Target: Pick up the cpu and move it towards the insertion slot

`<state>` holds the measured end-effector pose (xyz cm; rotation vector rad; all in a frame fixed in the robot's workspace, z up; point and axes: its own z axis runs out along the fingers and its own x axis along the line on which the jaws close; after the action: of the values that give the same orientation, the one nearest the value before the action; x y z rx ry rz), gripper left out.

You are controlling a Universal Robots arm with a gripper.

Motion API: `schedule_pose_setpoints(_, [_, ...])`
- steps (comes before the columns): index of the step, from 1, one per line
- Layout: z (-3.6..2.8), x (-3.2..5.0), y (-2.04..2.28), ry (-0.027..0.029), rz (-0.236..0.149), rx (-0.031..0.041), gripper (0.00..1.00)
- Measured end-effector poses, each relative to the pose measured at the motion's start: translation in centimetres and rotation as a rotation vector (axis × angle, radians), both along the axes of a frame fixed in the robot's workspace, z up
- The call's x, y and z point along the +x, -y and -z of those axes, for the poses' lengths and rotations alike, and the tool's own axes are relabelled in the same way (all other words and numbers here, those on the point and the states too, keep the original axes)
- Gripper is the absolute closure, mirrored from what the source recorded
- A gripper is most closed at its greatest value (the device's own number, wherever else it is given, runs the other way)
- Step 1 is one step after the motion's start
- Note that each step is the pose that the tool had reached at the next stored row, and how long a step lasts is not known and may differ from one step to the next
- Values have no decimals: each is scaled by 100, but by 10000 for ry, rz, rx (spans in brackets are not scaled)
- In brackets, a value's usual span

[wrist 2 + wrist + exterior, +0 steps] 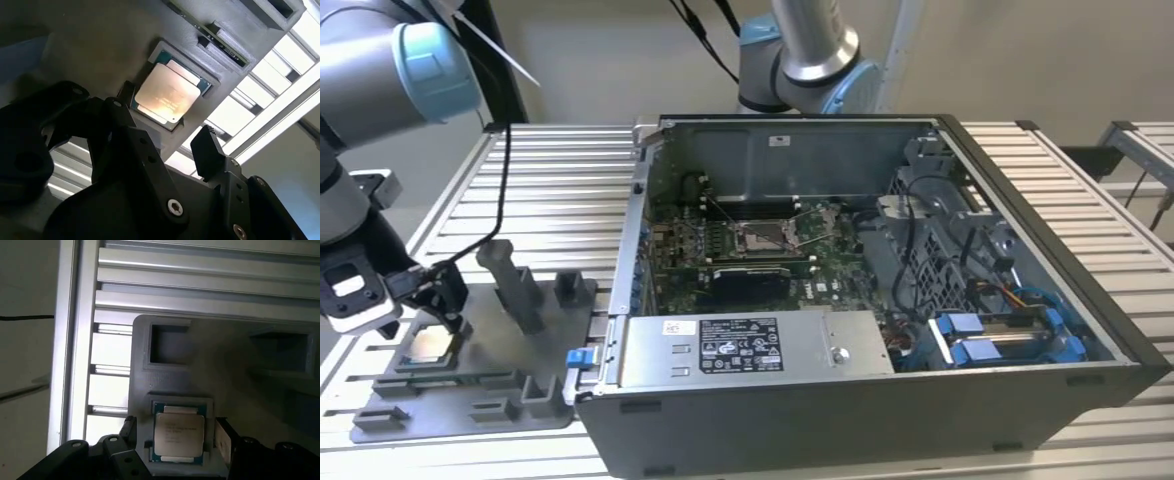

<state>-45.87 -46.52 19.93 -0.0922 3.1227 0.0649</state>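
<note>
The tray pocket (pixel 182 400) fits closely around the cpu. I will next grab the cpu by its opposite side edges, where the notches leave room for my fingers.
The cpu (pixel 430 346), a small square chip with a silvery top, lies flat in a pocket of the grey fixture tray (pixel 487 395) at the exterior view's left. My gripper (pixel 424 312) hangs just above it, open. In both wrist views the black fingers (pixel 210 146) (pixel 129 428) stand one on each side of the cpu (pixel 168 95) (pixel 179 432) and do not touch it. The insertion slot (pixel 761 237), a square socket with a silver frame, sits on the green motherboard inside the open computer case.
Upright grey posts (pixel 515 290) rise from the tray beside my gripper. The case's metal side wall (pixel 635 230) stands between the tray and the motherboard. A power supply (pixel 747 345) fills the case front. My own arm's base (pixel 807 55) stands behind the case.
</note>
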Motion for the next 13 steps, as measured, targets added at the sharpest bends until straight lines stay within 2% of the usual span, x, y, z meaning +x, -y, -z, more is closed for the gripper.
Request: schedule_pose_setpoints(13, [116, 5, 58, 1, 135, 0, 0])
